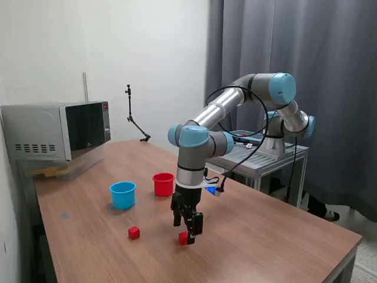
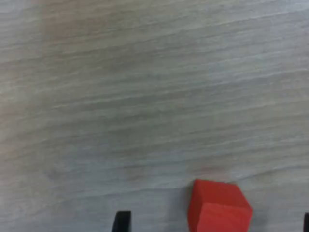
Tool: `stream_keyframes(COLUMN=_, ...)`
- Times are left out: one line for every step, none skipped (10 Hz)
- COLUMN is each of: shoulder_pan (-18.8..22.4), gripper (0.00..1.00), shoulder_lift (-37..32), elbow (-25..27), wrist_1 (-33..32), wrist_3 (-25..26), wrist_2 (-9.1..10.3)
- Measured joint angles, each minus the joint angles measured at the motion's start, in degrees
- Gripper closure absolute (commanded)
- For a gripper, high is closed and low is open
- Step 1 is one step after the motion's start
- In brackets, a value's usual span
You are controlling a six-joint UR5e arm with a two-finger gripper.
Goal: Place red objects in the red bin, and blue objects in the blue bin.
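My gripper grabs the small red cube by its opposite sides next, to place the cube in the red cup [image 1: 164,184].
On the wooden table [image 1: 265,236], a small red cube [image 1: 184,238] lies right under my gripper [image 1: 187,229]. The gripper is open and low, one finger on each side of the cube without touching it. In the wrist view the same red cube [image 2: 218,207] sits about midway between the two dark fingertips [image 2: 121,222], and my gripper [image 2: 214,224] is spread wide. A second red cube [image 1: 134,232] lies toward the exterior view's left. The light blue cup [image 1: 123,195] and the red cup [image 1: 164,184] stand side by side behind them.
A microwave [image 1: 59,132] stands at the table's back on the exterior view's left. A thin black stand [image 1: 132,118] rises by the wall. The arm's base sits on a metal cart [image 1: 262,156] beyond the table edge, before a grey curtain.
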Motion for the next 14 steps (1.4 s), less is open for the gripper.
stream_keyframes(shoulder_pan=0.1, gripper=0.00, shoulder_lift=0.0, elbow=0.1, wrist_1=0.0, wrist_3=0.0, wrist_2=0.00)
stream_keyframes(shoulder_pan=0.1, gripper=0.00, shoulder_lift=0.0, elbow=0.2, wrist_1=0.0, wrist_3=0.0, wrist_2=0.04)
stream_keyframes(shoulder_pan=0.2, gripper=0.00, shoulder_lift=0.0, elbow=0.1, wrist_1=0.0, wrist_3=0.0, wrist_2=0.12)
stream_keyframes(shoulder_pan=0.2, gripper=0.00, shoulder_lift=0.0, elbow=0.1, wrist_1=-0.1, wrist_3=-0.1, wrist_2=0.21)
stream_keyframes(shoulder_pan=0.2, gripper=0.00, shoulder_lift=0.0, elbow=0.1, wrist_1=-0.1, wrist_3=-0.1, wrist_2=0.28)
stream_keyframes(shoulder_pan=0.3, gripper=0.00, shoulder_lift=0.0, elbow=0.1, wrist_1=-0.1, wrist_3=-0.2, wrist_2=0.31)
stream_keyframes(shoulder_pan=0.3, gripper=0.00, shoulder_lift=0.0, elbow=0.1, wrist_1=-0.1, wrist_3=-0.2, wrist_2=0.36)
stream_keyframes(shoulder_pan=0.3, gripper=1.00, shoulder_lift=0.0, elbow=0.2, wrist_1=-0.1, wrist_3=-0.2, wrist_2=0.39)
stream_keyframes(shoulder_pan=0.4, gripper=1.00, shoulder_lift=0.0, elbow=0.2, wrist_1=-0.1, wrist_3=-0.2, wrist_2=0.41)
stream_keyframes(shoulder_pan=0.4, gripper=1.00, shoulder_lift=0.0, elbow=0.3, wrist_1=-0.1, wrist_3=-0.2, wrist_2=0.43)
stream_keyframes(shoulder_pan=0.4, gripper=1.00, shoulder_lift=0.0, elbow=0.3, wrist_1=-0.1, wrist_3=-0.2, wrist_2=0.43)
stream_keyframes(shoulder_pan=0.4, gripper=1.00, shoulder_lift=0.0, elbow=0.3, wrist_1=-0.1, wrist_3=-0.2, wrist_2=0.43)
stream_keyframes(shoulder_pan=0.4, gripper=1.00, shoulder_lift=0.0, elbow=0.3, wrist_1=0.0, wrist_3=-0.2, wrist_2=0.43)
stream_keyframes(shoulder_pan=0.4, gripper=1.00, shoulder_lift=0.0, elbow=0.3, wrist_1=-0.1, wrist_3=-0.3, wrist_2=0.42)
